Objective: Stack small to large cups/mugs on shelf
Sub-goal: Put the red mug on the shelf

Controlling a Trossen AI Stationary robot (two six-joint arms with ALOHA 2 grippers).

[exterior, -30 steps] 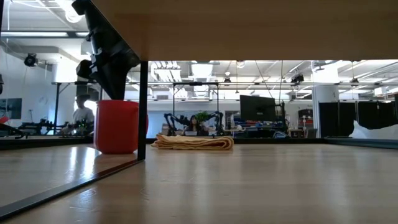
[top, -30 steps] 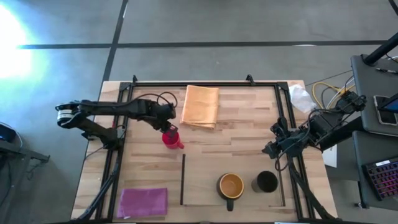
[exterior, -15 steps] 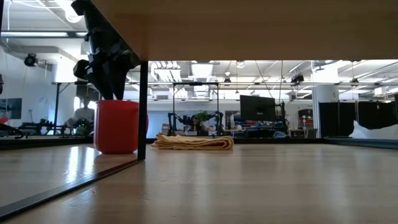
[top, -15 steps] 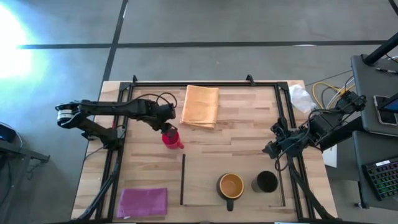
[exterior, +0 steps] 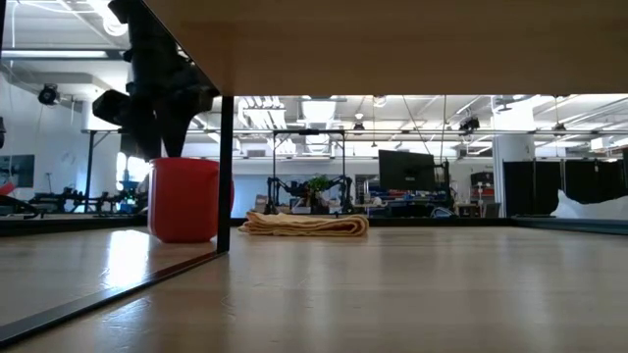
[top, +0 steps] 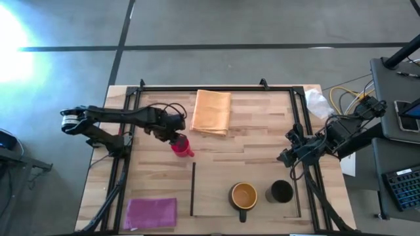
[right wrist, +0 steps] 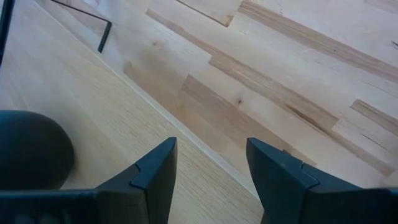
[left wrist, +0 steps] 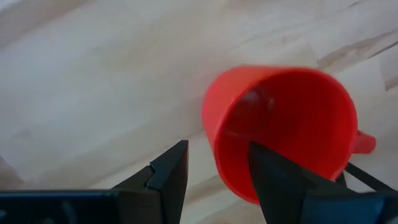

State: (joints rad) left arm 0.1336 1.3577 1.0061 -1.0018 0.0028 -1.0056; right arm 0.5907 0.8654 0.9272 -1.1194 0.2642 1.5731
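Note:
I next need my left gripper to grab the mug by its side at the rim, keeping the pink-red mug's handle free on the way to the shelf.
The pink-red mug stands upright on its base on the bare table, left of and beyond the shelf. My left gripper hangs open over it, pointing down. One finger is outside the mug's wall and the other is over its opening; I see no touch. On the shelf stand the brown mug with yellow inside and, to its right, the black mug. My right gripper waits open in the air at the table's right edge.
A folded orange cloth lies at the far middle, just beyond the red mug. A magenta cloth lies at the near left corner. A dark frame rail runs round the table's edge.
My left gripper has rolled about the line it points along, staying over the red mug's rim. The mug has not moved.

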